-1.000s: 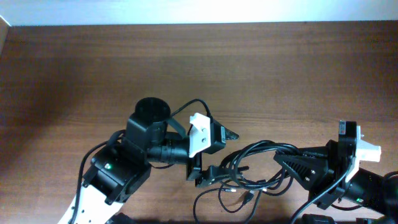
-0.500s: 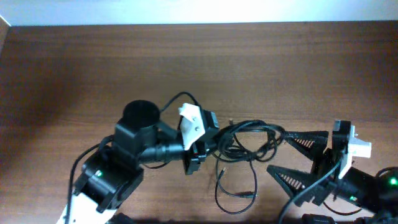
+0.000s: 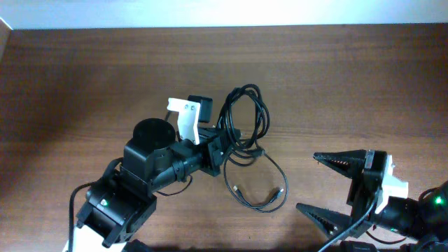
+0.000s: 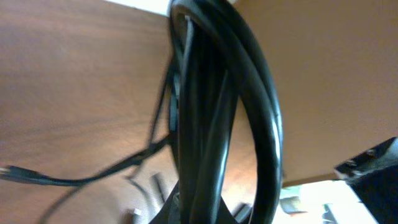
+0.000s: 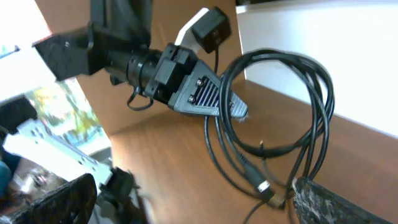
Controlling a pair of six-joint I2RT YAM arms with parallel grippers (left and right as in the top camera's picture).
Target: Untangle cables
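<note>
My right gripper grips the bundle by the free side of its loops next, which leaves the plug ends free to untangle.
The cables (image 3: 246, 112) are a bundle of thin black loops, and my left gripper (image 3: 225, 145) is shut on its lower part. The loops stand up from the jaws toward the far side. One loose strand (image 3: 260, 204) trails onto the table, ending in small plugs. In the left wrist view the cables (image 4: 211, 112) fill the middle, pinched at the bottom by the left gripper (image 4: 199, 214). My right gripper (image 3: 308, 183) is wide open at the near right, apart from the cables. From the right wrist I see the cables (image 5: 314, 99) hanging from the left gripper (image 5: 239, 111), and the right gripper (image 5: 199, 205) holds nothing.
The brown wooden table (image 3: 84, 77) stretches left and to the far side. Its far edge meets a white wall (image 3: 224, 10). The left arm's body (image 3: 133, 182) fills the near left, and the right arm's body (image 3: 413, 213) fills the near right corner.
The left gripper closed on the cable bundle and carried it toward the far side, raised. The right gripper opened, released the cables and lowered a little at the near right.
</note>
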